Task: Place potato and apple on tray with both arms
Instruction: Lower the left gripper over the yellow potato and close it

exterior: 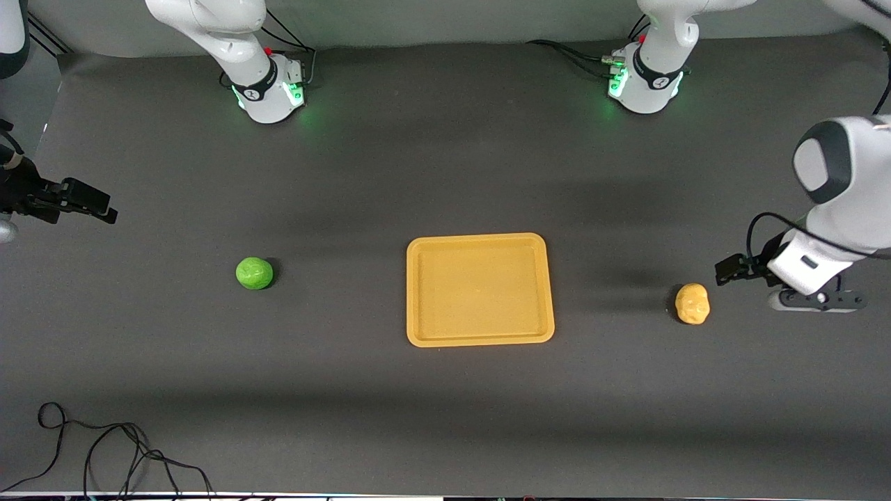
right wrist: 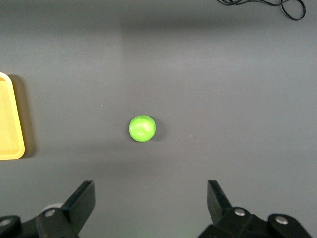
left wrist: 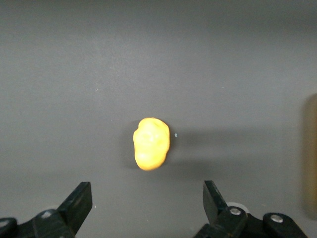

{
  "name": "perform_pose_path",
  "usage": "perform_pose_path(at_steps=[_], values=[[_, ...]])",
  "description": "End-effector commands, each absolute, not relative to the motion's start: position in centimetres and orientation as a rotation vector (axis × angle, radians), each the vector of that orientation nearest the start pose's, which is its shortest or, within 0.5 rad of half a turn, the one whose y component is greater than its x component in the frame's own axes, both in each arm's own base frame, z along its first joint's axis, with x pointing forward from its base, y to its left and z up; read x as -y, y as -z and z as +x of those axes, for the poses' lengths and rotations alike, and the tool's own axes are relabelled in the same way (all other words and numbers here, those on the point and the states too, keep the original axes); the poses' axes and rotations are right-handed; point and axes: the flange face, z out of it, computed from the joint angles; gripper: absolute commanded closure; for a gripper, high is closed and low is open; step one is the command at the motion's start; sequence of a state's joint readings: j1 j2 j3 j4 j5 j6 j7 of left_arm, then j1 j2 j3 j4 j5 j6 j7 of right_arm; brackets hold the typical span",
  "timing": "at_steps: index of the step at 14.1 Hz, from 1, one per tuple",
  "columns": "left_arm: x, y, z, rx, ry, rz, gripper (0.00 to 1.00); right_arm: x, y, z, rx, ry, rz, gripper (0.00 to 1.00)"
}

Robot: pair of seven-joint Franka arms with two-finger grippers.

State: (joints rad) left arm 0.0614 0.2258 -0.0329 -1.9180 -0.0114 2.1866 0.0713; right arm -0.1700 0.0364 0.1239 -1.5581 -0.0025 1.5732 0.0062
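My left gripper grabs the potato's (exterior: 692, 303) long sides next, to place it on the tray (exterior: 480, 334).
The orange-yellow tray (exterior: 480, 334) lies in the middle of the table with nothing on it. The green apple (exterior: 254, 273) sits on the table toward the right arm's end. The yellow-tan potato (exterior: 692, 303) sits toward the left arm's end. My left gripper (exterior: 727, 270) hovers beside the potato, apart from it. In the left wrist view it (left wrist: 147, 191) is open and empty, with the potato (left wrist: 151, 144) ahead of the fingertips. My right gripper (exterior: 97, 205) hovers near the table's end, well off the apple. In the right wrist view it (right wrist: 151, 191) is open and empty, with the apple (right wrist: 142, 128) ahead.
A loose black cable (exterior: 104, 445) lies near the table's front edge at the right arm's end; it also shows in the right wrist view (right wrist: 262, 7). The tray's edge shows in both wrist views (right wrist: 10, 124) (left wrist: 311, 153).
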Motion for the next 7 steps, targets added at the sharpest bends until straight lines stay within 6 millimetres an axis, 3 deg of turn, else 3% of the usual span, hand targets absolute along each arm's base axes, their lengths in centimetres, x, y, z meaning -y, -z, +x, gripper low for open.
perform_pose_path(at_steps=[1,4,7], values=[[-1.3,-34.0,61.8,-0.087,0.076,-3.126,0.0,2.8,-61.4,57.4,-0.099,-0.004,-3.14,0.0],[-1.5,-29.9,62.2,-0.067,0.082,-3.13,0.0,3.0,-61.8,57.4,-0.101,0.008,-3.137,0.0],[-1.4,-24.1,62.3,-0.036,0.056,-3.136,0.0,2.1,-62.4,57.2,-0.058,0.027,-3.153,0.0]])
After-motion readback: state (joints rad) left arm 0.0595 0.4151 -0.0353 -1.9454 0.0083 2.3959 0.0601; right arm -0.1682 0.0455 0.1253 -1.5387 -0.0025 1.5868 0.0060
